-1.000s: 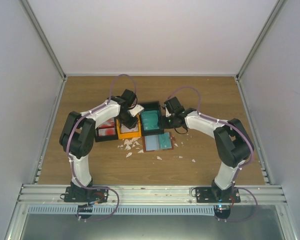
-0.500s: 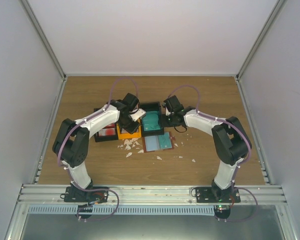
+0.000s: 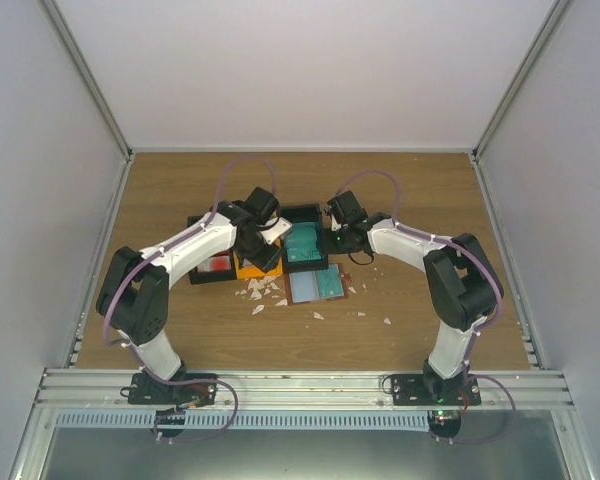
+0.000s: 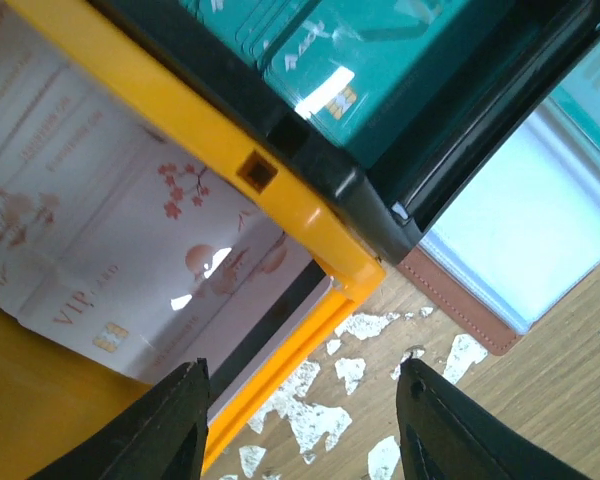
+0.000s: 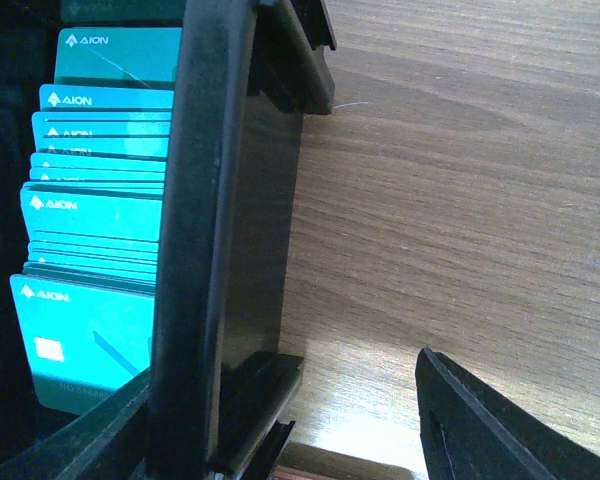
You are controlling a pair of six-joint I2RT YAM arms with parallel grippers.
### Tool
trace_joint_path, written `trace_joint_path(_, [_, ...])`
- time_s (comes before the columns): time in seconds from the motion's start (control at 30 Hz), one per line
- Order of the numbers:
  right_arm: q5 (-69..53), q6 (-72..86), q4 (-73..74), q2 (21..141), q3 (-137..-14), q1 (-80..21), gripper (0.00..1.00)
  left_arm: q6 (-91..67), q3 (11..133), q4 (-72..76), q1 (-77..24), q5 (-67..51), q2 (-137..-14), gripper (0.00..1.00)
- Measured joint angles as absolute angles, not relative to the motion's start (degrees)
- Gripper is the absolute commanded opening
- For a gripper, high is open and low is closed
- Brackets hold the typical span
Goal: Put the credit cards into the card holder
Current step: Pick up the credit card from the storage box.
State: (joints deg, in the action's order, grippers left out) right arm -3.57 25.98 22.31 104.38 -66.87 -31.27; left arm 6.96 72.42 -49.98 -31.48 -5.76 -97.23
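Observation:
The left gripper should next grab the pale pinkish credit card by its exposed long edge point(image 4: 273, 345), so that the robot can fill the card holder point(image 4: 520, 230).
The card holder point(image 3: 313, 284) lies open in front of the bins, with a teal card in its right pocket; its brown edge and pale blue pocket point(image 4: 525, 240) show in the left wrist view. Pale pinkish credit cards point(image 4: 130, 230) lie in the orange bin point(image 4: 170, 100). Teal cards point(image 5: 100, 230) stand in the black bin point(image 5: 195, 200), and red cards point(image 3: 215, 263) in the left bin. My left gripper point(image 4: 305, 430) is open astride the orange bin's near wall, holding nothing. My right gripper point(image 5: 280, 440) is open astride the black bin's right wall.
The three joined bins point(image 3: 195, 277) sit mid-table. White scraps point(image 3: 260, 292) litter the wood in front of the orange bin, and a few more lie right of the card holder. Grey walls close in the table on three sides.
The left gripper's jaws have opened wider over the orange bin, and the left arm's elbow has swung out to the left. The right arm has barely moved.

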Motion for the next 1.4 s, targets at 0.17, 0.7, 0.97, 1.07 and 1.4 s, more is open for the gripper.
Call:
trace_joint_path(0.17, [-3.6,25.98,22.28,104.38,-66.87,-31.24,0.62,8.03,73.41,-49.78,-31.48,-5.28,-97.41,0.57])
trace_joint_path(0.7, [-3.97,25.96,22.28,104.36,-66.87,-31.24,0.62,10.09,72.69,-47.92,-31.53,-2.79,-102.0,0.11])
trace_joint_path(0.97, [-3.97,25.96,22.28,104.33,-66.87,-31.22,0.62,10.52,72.23,-46.09,-31.48,0.56,-97.41,0.0])
trace_joint_path(1.07, [-3.97,25.93,22.28,104.07,-66.87,-31.22,0.65,10.48,72.1,-46.13,-31.53,2.02,-94.59,0.0])
trace_joint_path(1.4, [-3.49,25.3,22.26,96.33,-68.05,-31.2,0.69,5.82,72.69,-44.34,-31.51,4.95,-84.31,0.0])
